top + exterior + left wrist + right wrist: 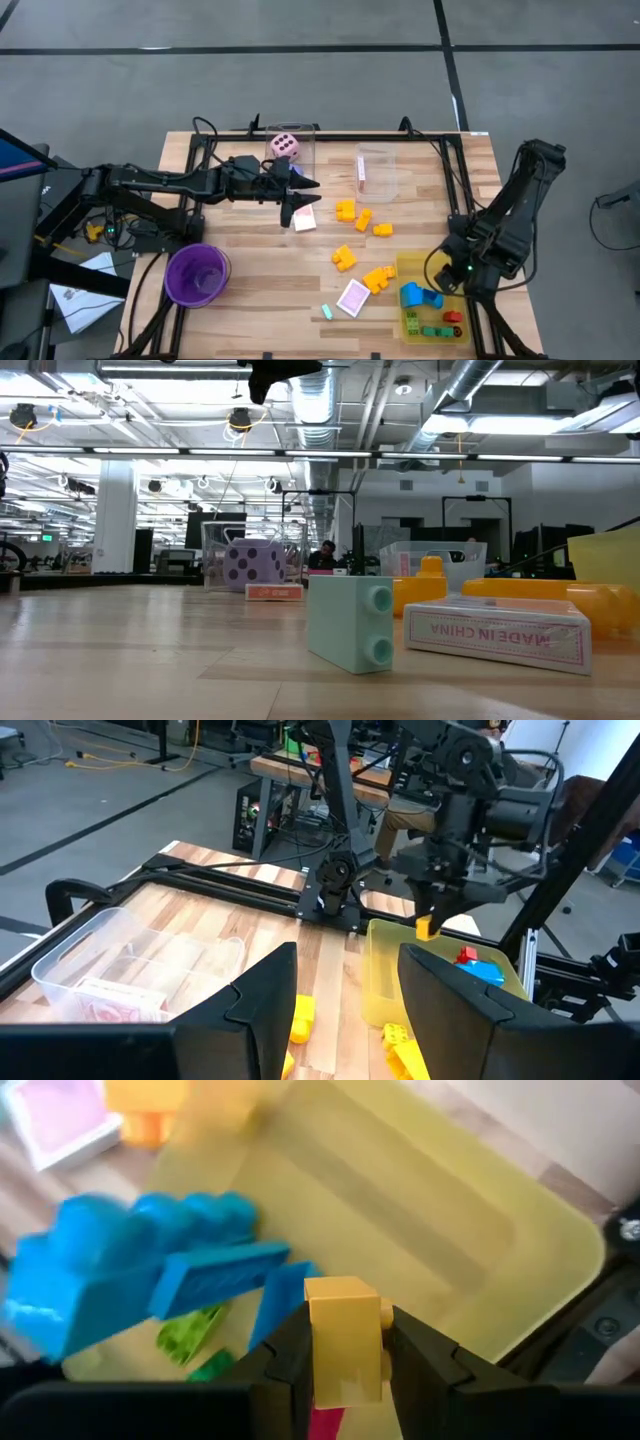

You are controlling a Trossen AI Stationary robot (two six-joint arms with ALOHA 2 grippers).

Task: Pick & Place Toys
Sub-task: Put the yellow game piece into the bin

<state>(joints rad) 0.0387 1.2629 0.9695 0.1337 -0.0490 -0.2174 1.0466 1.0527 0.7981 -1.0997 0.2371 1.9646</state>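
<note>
The yellow block is hanging above the bottom of the yellow tray. My right gripper should keep holding it until it is lower in the tray.
My right gripper hangs over the yellow tray at the table's near right, shut on a small yellow block. In the tray lie blue blocks, green pieces and a red one. Several yellow blocks lie loose on the table's middle, with a pink-white card and a mint block nearer the front. My left gripper stands open, high over the table's middle, pointing level toward the right, with nothing between its fingers. Below it a card lies on the table. My right gripper pinches the yellow block by two opposite sides between its two fingers. The fingers come steeply from above, and the block's end sticks out beyond the fingertips. The block hangs clear above the yellow tray's floor.
A purple cup stands at the near left. At the far edge stand one clear box with a pink dotted die and another clear box holding a card. Black frame rails run along the table's sides.
</note>
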